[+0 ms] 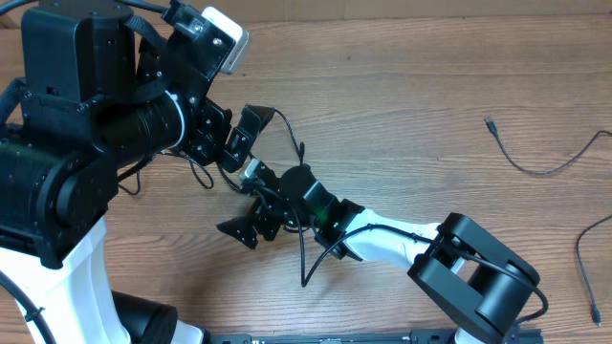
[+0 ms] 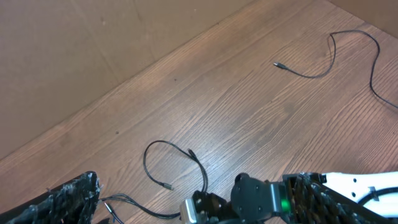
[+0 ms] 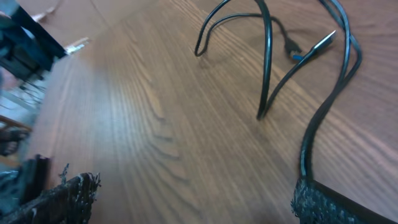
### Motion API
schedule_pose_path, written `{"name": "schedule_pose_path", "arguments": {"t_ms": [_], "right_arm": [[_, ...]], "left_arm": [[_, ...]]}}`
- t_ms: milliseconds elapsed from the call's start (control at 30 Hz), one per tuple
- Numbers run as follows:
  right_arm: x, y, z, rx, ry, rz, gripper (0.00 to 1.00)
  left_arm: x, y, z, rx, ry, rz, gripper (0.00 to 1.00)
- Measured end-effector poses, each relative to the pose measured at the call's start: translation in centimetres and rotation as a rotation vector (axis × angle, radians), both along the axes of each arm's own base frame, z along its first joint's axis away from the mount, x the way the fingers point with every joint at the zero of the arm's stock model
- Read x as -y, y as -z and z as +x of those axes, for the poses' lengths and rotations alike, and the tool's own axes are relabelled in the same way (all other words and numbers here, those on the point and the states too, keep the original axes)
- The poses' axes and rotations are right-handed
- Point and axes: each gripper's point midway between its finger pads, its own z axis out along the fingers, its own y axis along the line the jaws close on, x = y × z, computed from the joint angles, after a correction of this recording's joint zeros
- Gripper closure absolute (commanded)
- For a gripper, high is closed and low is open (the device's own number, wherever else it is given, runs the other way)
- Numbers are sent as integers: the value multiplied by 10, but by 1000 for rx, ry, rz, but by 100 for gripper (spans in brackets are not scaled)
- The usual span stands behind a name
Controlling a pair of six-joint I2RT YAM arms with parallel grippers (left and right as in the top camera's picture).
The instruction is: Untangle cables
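I need to pull the cables apart, so my right gripper should reach the arched part of the bunch [image 1: 199,174] [image 3: 267,57] and grab it. The plug ends will stay free.
A bunch of thin black cables [image 1: 292,158] lies mid-table under the two wrists. My left gripper [image 1: 229,143] hovers open above the bunch. In its wrist view a cable loop [image 2: 155,163] with small plugs lies ahead of the open left gripper [image 2: 196,183]. My right gripper [image 1: 251,222] stands open just in front of the bunch. Its own view shows the right gripper [image 3: 193,190] over bare wood, with arched cables [image 3: 267,62] beyond. One separate cable [image 1: 535,158] [image 1: 588,258] lies far right, looping out of the top view and back.
The left arm's bulky black body [image 1: 67,143] covers the table's left side. The right arm [image 1: 478,277] reaches in from the front right, and its wrist [image 2: 252,198] sits low in the left wrist view. A brown wall [image 2: 93,37] borders the wooden table [image 1: 411,86].
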Motion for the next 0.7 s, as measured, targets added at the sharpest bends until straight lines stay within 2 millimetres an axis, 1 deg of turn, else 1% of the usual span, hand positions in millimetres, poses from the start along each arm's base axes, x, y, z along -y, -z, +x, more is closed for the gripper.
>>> {"name": "schedule_pose_path", "arguments": {"t_ms": [100, 300, 400, 500, 600, 700], "right_arm": [[0, 5, 6, 58, 6, -19, 1], [-5, 25, 18, 161, 11, -36, 2], [-11, 37, 26, 182, 9, -54, 2], [-23, 43, 37, 202, 4, -67, 3], [-36, 39, 48, 227, 0, -65, 3], [-47, 27, 57, 263, -3, -47, 3]], "left_arm": [[0, 0, 0, 0, 0, 0, 0], [0, 0, 0, 0, 0, 0, 0], [0, 0, 0, 0, 0, 0, 0], [0, 0, 0, 0, 0, 0, 0], [0, 0, 0, 0, 0, 0, 0], [0, 0, 0, 0, 0, 0, 0]]}}
